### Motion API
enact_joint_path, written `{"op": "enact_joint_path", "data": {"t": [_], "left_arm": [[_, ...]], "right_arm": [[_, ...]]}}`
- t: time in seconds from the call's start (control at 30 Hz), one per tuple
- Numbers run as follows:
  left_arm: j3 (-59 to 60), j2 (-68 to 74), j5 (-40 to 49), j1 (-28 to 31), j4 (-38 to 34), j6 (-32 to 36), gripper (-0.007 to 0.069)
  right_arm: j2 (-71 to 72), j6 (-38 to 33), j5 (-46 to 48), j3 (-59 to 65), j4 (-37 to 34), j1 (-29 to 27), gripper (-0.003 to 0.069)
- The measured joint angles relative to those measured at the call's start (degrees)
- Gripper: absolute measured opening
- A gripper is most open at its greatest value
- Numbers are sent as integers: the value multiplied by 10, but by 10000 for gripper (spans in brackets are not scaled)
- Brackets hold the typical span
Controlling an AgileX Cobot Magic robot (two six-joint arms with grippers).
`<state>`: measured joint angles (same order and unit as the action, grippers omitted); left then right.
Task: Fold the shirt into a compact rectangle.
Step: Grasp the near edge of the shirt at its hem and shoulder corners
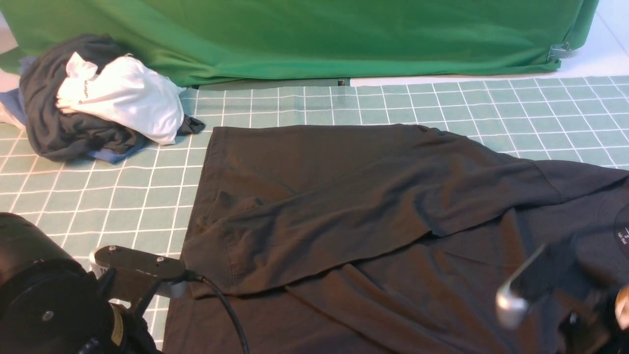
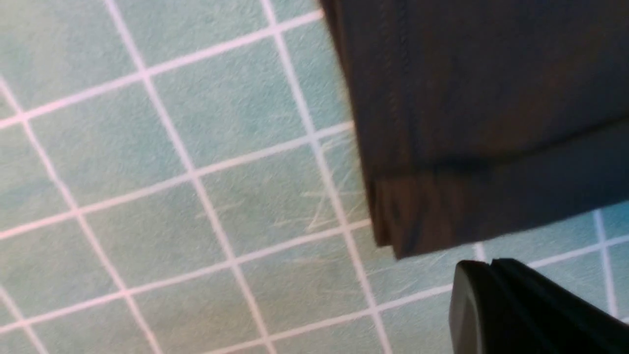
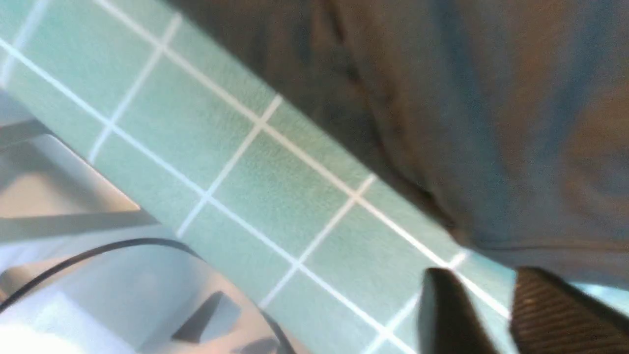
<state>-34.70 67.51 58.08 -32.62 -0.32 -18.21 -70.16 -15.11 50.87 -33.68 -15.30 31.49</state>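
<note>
The black shirt should be picked up next by the shoulder corner [image 3: 439, 194] of its near edge with my right gripper, to fold it into a compact rectangle.
The black shirt [image 1: 373, 211] lies spread on the green grid mat [image 1: 123, 196], its far side folded over toward the near side in a long diagonal flap. Its collar with a black, white-lettered label [image 1: 622, 237] is at the right edge. In the left wrist view my left gripper [image 2: 484, 265] is shut and empty, just off a folded hem corner of the shirt [image 2: 467, 147]. In the right wrist view my right gripper [image 3: 484, 280] is open over the mat, with nothing between its fingers [image 3: 442, 305]. The shirt's edge [image 3: 491, 147] lies just beyond the tips.
A heap of dark, white and blue garments [image 1: 98, 93] sits at the far left of the mat. A green backdrop cloth [image 1: 295, 34] hangs along the back. My left arm [image 1: 49, 295] fills the near left corner; my right arm [image 1: 540, 285] is blurred at near right.
</note>
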Motion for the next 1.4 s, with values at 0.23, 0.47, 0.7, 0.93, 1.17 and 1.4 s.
{"op": "enact_joint_path", "data": {"t": [0.23,0.47,0.7,0.93,1.17,1.4], "left_arm": [[0,0,-18,0,3,15,4],[0,3,-80,0,6,99,110],[0,68,-87,0,3,151,429],[0,154,-91,0,-2,168,597],[0,169,-67,0,-31,196,337],[0,141,-31,0,-44,210,20]], "right_arm": [[0,11,-87,51,5,10,481],[0,27,-120,51,5,10,455],[0,30,-123,51,4,10,450],[0,33,-123,51,4,10,450],[0,39,-123,51,4,10,450],[0,40,-123,51,4,10,450]]}}
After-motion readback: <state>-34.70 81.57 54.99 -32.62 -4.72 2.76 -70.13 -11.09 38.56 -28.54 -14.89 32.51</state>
